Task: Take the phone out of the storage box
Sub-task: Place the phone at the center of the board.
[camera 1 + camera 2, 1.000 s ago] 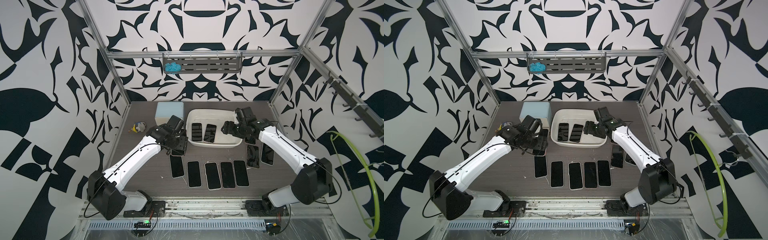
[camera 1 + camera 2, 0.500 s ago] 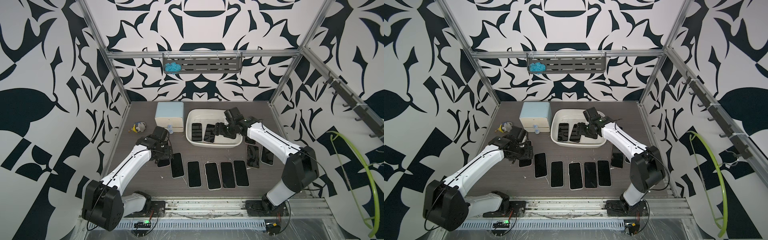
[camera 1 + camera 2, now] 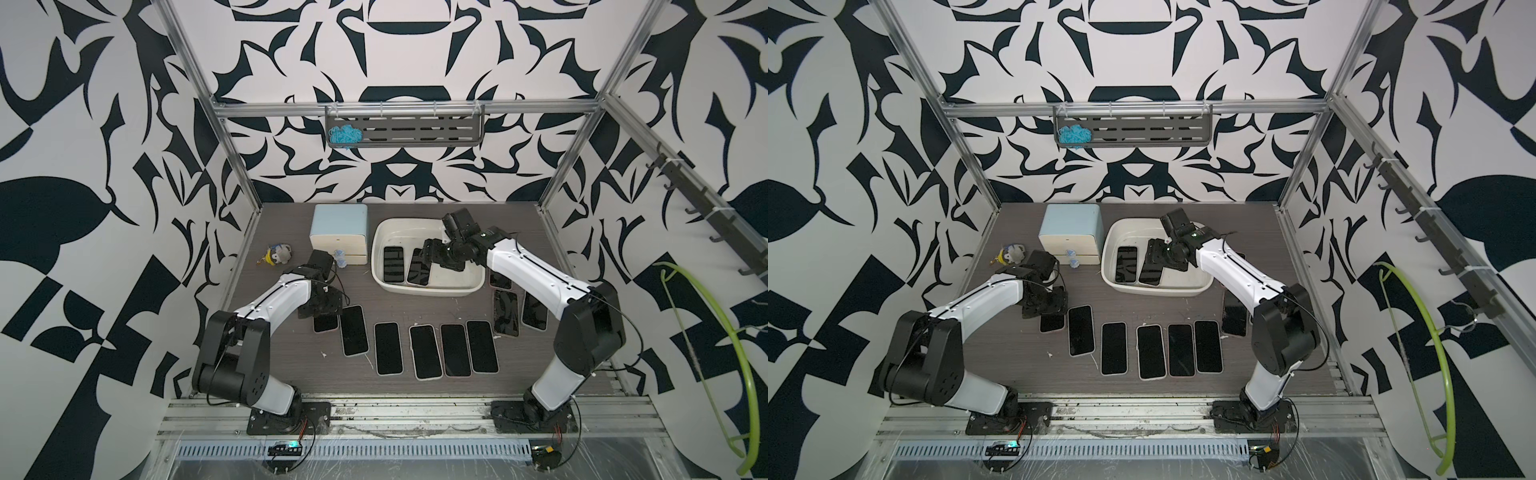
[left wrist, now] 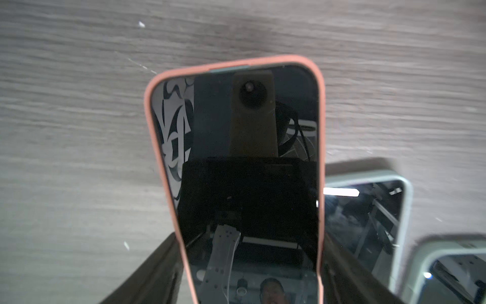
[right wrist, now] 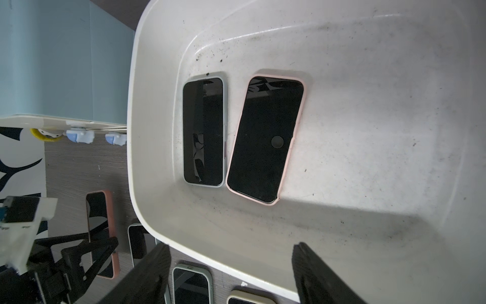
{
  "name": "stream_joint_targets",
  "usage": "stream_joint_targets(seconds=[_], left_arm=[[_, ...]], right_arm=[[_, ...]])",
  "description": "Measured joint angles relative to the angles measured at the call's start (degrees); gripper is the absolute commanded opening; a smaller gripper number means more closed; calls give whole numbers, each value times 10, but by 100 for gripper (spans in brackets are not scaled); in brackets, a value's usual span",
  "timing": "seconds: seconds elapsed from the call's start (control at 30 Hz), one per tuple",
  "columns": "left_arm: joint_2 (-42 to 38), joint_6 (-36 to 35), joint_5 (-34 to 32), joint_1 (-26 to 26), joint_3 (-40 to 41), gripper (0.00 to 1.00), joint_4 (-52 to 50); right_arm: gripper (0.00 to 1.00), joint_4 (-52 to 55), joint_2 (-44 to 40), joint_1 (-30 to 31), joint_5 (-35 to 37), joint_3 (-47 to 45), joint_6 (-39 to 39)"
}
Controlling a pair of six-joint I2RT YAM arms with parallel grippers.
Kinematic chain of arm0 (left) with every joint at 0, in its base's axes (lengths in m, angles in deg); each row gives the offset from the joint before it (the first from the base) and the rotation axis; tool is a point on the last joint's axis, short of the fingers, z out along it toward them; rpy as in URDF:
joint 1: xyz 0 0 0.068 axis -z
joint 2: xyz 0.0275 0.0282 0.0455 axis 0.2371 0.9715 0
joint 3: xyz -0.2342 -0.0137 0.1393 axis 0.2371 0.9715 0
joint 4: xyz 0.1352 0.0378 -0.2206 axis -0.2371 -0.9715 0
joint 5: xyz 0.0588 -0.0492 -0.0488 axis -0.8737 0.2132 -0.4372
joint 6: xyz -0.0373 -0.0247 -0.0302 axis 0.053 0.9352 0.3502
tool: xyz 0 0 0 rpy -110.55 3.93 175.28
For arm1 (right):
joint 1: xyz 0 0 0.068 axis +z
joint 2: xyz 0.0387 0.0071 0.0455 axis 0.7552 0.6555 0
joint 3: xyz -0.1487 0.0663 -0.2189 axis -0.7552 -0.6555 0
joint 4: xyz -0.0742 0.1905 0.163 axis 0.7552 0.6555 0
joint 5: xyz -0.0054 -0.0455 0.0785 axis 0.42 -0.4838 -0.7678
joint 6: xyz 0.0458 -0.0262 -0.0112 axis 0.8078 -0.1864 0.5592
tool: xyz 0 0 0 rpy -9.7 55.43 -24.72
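The salmon-cased phone's edge overlaps the next phone, so it would drop short, against that phone, if the left gripper opened now. The left gripper should move about 5 cm outward and about 3 cm down first, then let go of the salmon-cased phone.
The storage box [image 3: 428, 291] is a cream-white tub at the back of the table, seen in both top views [image 3: 1158, 289]. Two phones lie flat in it: a grey-green cased one [image 5: 203, 131] and a pink-cased one [image 5: 264, 139]. My right gripper [image 5: 230, 246] hovers open above the box's near side, nothing between its fingers; a top view shows the right gripper [image 3: 432, 254] over the pink-cased phone [image 3: 419, 272]. My left gripper [image 4: 249, 237] is shut on a salmon-cased phone [image 4: 236, 158], low over the table at the row's left end [image 3: 325, 323].
A row of several phones [image 3: 424, 351] lies screen-up along the front of the table, and three more [image 3: 505, 311] lie to the right of the box. A blue-topped drawer unit [image 3: 338, 232] stands left of the box, with a small toy [image 3: 278, 254] further left.
My left gripper carried the salmon-cased phone from beside the box down to the row's left end. My right gripper swung left from the box's right edge to above the phones inside.
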Motion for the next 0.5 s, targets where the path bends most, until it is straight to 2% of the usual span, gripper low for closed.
stream_joint_targets(seconds=[0.23, 0.5], left_arm=[[75, -51, 1, -33, -42, 76, 17], [133, -76, 6, -35, -92, 76, 13]], right_arm=[[78, 2, 3, 0, -1, 0, 0], [78, -3, 35, 0, -3, 4, 3]])
